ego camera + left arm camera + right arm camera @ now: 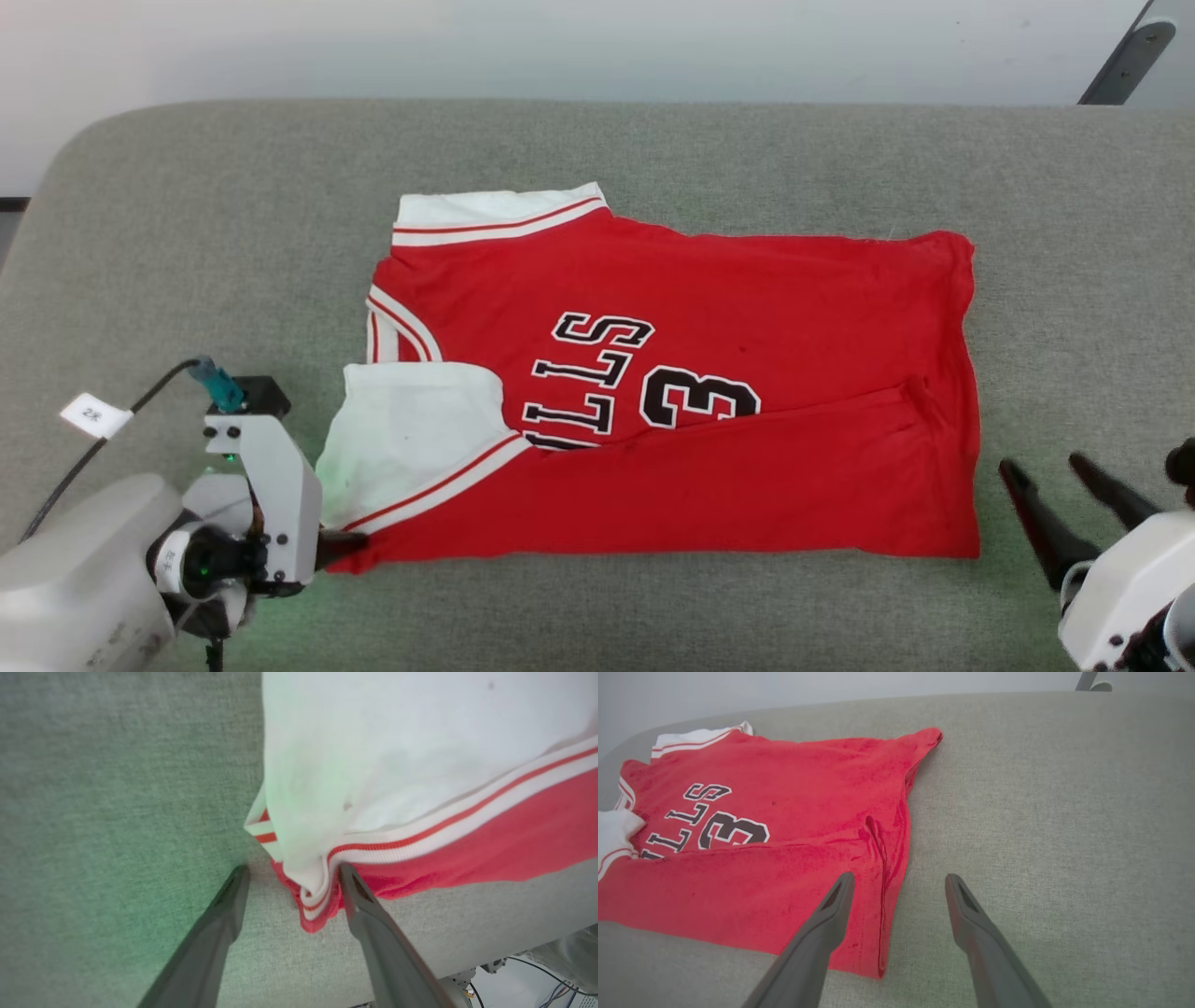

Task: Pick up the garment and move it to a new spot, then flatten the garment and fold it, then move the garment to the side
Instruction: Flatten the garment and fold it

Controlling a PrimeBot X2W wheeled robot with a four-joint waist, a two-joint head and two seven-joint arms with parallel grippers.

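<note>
I will next grab the hem corner with my right gripper where its layered edges end, because the garment's folded red panel lies flat on the tabletop.
The garment, a red shirt with black-and-white lettering and white sleeve ends, lies spread on the grey table, its near long edge folded over. My left gripper sits at the shirt's near-left corner. In the left wrist view the left gripper is open, and the striped corner of the garment lies between its fingers, unclamped. My right gripper stands open just off the near-right corner. In the right wrist view the right gripper straddles the hem of the garment, holding nothing.
The table's near edge runs just below the shirt, and its left corner is rounded. A cable with a white tag trails from my left wrist. A dark bracket stands at the far right. Wires hang below the table edge.
</note>
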